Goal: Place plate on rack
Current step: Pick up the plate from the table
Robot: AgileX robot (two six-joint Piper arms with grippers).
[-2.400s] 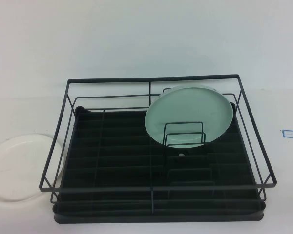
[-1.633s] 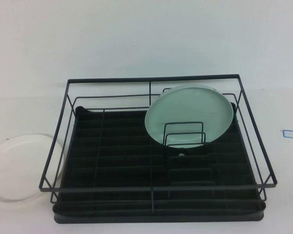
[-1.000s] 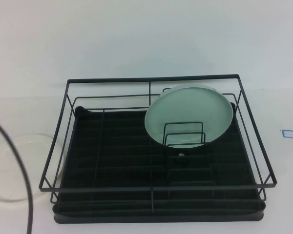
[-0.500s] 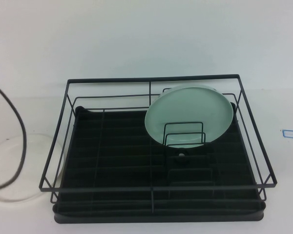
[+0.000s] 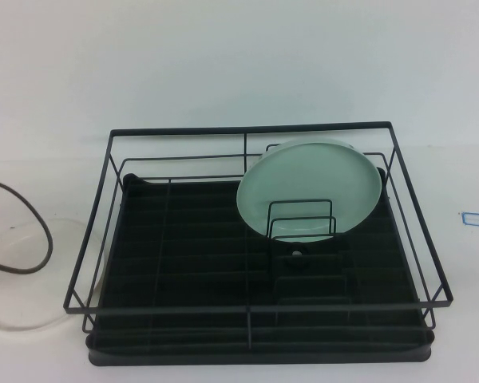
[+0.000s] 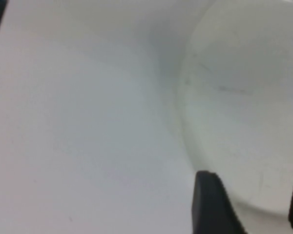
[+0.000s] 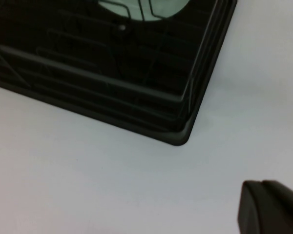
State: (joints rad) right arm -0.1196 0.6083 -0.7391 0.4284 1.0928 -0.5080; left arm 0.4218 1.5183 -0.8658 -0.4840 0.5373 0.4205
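Observation:
My left gripper should next grab the plate's thin rim to place the white plate on the rack, as its broad side is far wider than my fingers.
The white plate lies flat on the table to the left of the rack. It fills much of the left wrist view. My left gripper hovers just over the plate's near rim, open and empty, one finger on each side. In the high view only its dark cable shows. The black wire rack also shows in the right wrist view. My right gripper is shut and empty over bare table near the rack's corner; it is out of the high view.
A pale mint-green plate stands upright in the rack's dividers at the back right. A small blue-edged label lies on the table to the right of the rack.
A dark cable of the left arm has come in from the left and swung across the white plate. The plates and the rack have not moved.

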